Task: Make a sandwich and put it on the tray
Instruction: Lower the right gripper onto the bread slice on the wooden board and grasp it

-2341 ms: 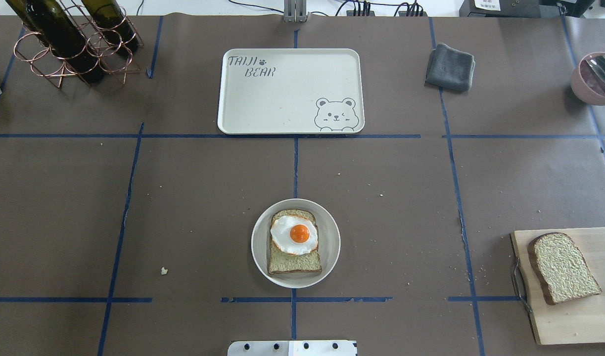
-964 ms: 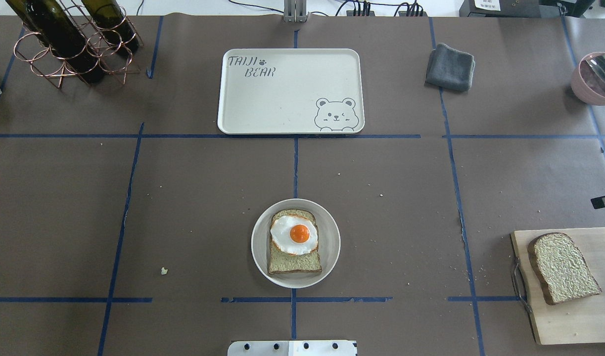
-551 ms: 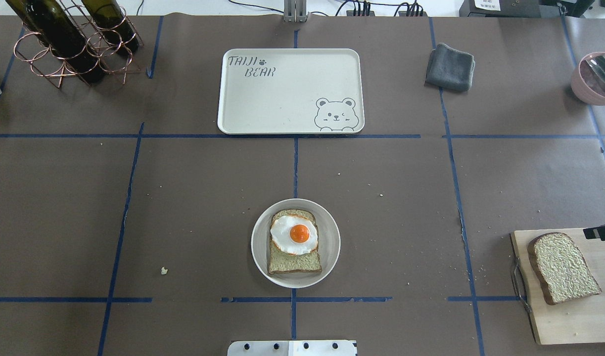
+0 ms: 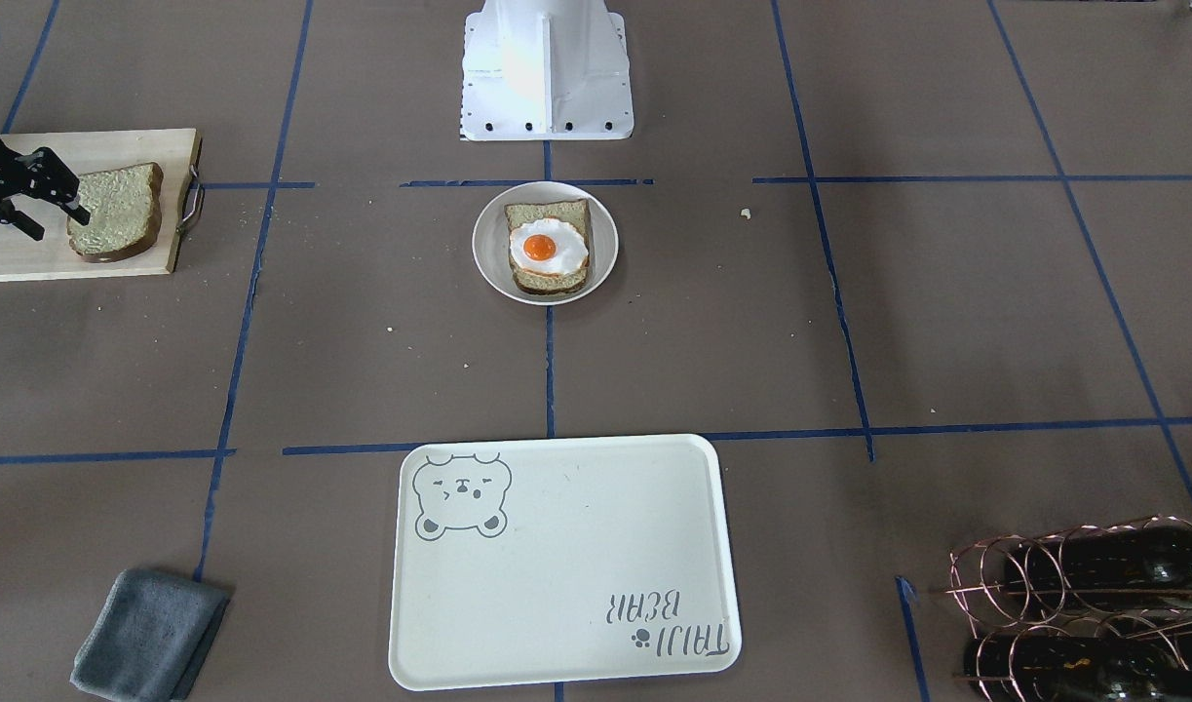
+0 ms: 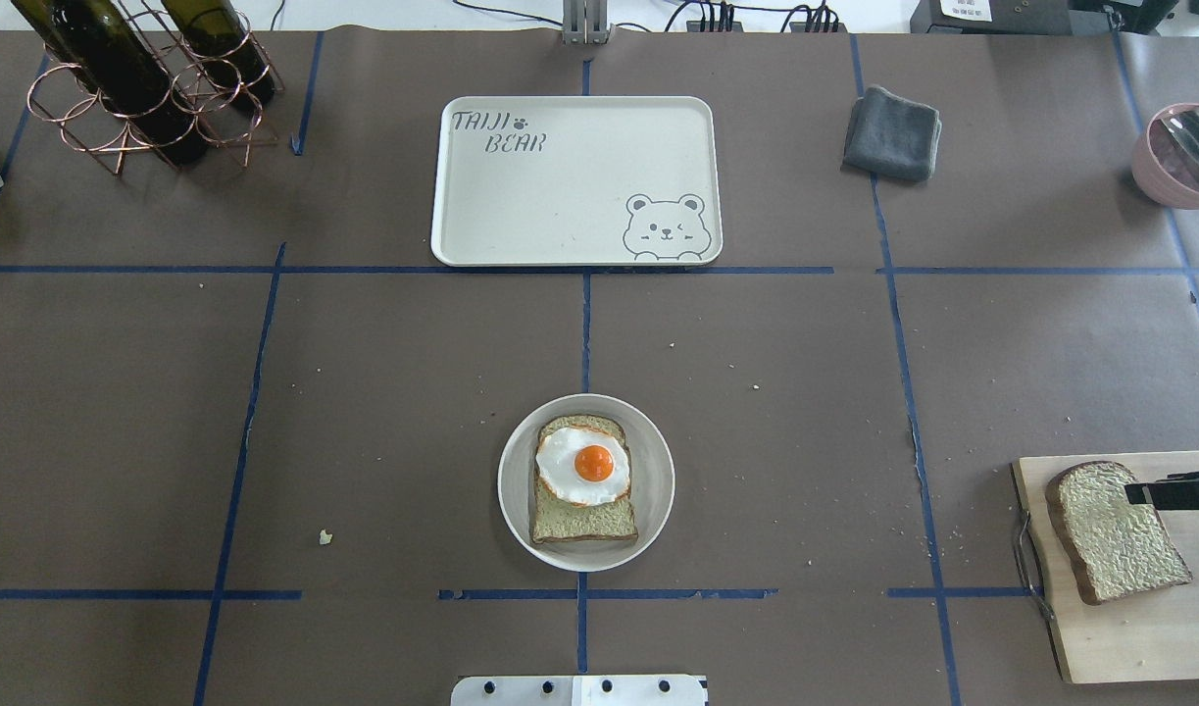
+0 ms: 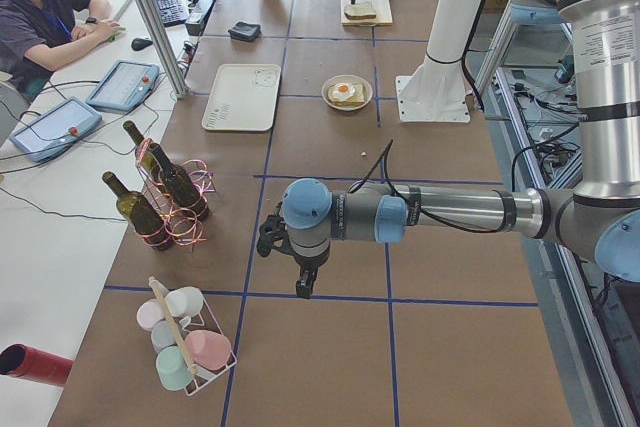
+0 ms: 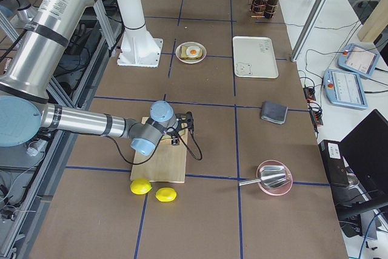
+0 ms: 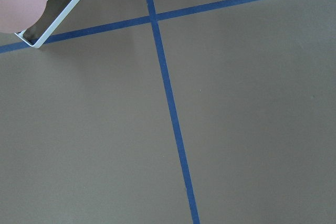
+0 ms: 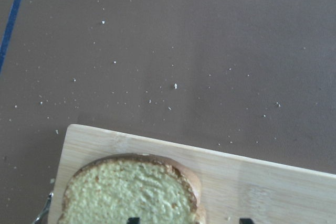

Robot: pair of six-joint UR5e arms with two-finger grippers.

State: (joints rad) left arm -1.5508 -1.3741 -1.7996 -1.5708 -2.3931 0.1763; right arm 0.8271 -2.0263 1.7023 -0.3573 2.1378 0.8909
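My right gripper grips the bread slice by its crust edge (image 4: 75, 240) opposite the board's handle next, to top the fried egg on the plate (image 4: 547, 248).
One bread slice (image 5: 581, 525) lies on a small white plate (image 5: 648, 510) with the fried egg (image 5: 581, 466) on top. The second bread slice (image 5: 1114, 534) lies on a wooden cutting board (image 5: 1138, 637) at the right. My right gripper (image 5: 1148, 488) is open and hovers over that slice's far edge; it also shows in the front view (image 4: 59, 222) and its fingertips (image 9: 134, 220) in the right wrist view. The cream tray (image 5: 560, 196) is bare at the back centre. My left gripper (image 6: 300, 277) shows only in the left side view; I cannot tell if it is open or shut.
A copper rack with wine bottles (image 5: 138, 78) stands at the back left. A grey cloth (image 5: 891, 134) and a pink bowl with a spoon (image 5: 1177, 157) are at the back right. Two lemons (image 7: 153, 190) lie beside the board. A cup rack (image 6: 185, 347) stands near the left arm.
My right gripper came in from the right edge and moved toward the robot, onto the cutting board and over the loose bread slice. Nothing else moved.
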